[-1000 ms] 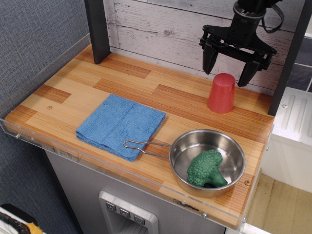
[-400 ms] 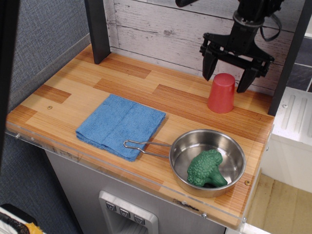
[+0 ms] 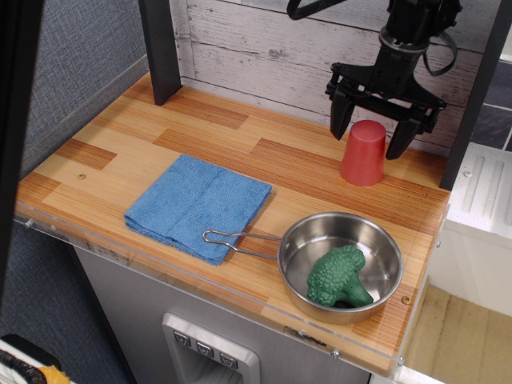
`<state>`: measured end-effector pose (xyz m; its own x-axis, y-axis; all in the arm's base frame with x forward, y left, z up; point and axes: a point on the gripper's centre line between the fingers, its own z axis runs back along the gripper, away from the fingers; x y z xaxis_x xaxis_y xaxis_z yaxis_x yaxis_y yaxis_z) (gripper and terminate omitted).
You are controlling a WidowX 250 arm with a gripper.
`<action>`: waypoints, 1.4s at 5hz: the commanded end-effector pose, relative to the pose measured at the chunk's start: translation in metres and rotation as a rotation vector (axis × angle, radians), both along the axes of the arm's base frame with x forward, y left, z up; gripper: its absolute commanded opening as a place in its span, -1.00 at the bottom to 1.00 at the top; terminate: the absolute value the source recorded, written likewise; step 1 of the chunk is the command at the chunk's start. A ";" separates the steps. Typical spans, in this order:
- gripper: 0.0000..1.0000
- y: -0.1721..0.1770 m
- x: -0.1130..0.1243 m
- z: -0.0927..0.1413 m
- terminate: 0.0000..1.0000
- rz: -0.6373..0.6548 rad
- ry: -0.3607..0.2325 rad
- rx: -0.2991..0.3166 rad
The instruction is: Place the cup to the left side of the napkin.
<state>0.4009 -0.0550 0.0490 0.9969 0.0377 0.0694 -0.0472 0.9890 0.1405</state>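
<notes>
I will place the red cup beside the blue napkin point(image 3: 198, 206), so my gripper will next grab the cup by its upturned base end point(image 3: 368, 133).
The red cup point(image 3: 363, 154) stands upside down on the wooden counter at the back right. My black gripper point(image 3: 369, 140) is open and lowered around the cup's top, one finger on each side, not closed on it. The blue napkin point(image 3: 198, 206) lies flat in the middle front of the counter, well to the left of the cup.
A steel pan point(image 3: 340, 264) with a green broccoli point(image 3: 338, 277) in it sits at the front right, its handle resting on the napkin's edge. A dark post point(image 3: 160, 48) stands at the back left. A clear guard rims the counter's front edge point(image 3: 224, 292).
My gripper has come down and shifted slightly left, so its open fingers now straddle the cup's top. The cup, napkin and pan have not moved.
</notes>
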 end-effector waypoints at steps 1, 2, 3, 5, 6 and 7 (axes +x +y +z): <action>-1.00 0.003 0.002 0.014 -1.00 -0.002 -0.039 -0.024; -1.00 0.006 -0.002 0.024 -1.00 0.002 -0.048 -0.059; -1.00 0.015 -0.009 0.043 -1.00 0.047 -0.070 -0.044; -1.00 0.053 -0.042 0.086 -1.00 0.236 -0.108 0.000; -1.00 0.090 -0.059 0.080 -1.00 0.371 -0.096 -0.039; -1.00 0.121 -0.075 0.081 -1.00 0.469 -0.112 -0.037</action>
<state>0.3288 0.0662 0.1123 0.8675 0.4848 0.1112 -0.4948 0.8639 0.0941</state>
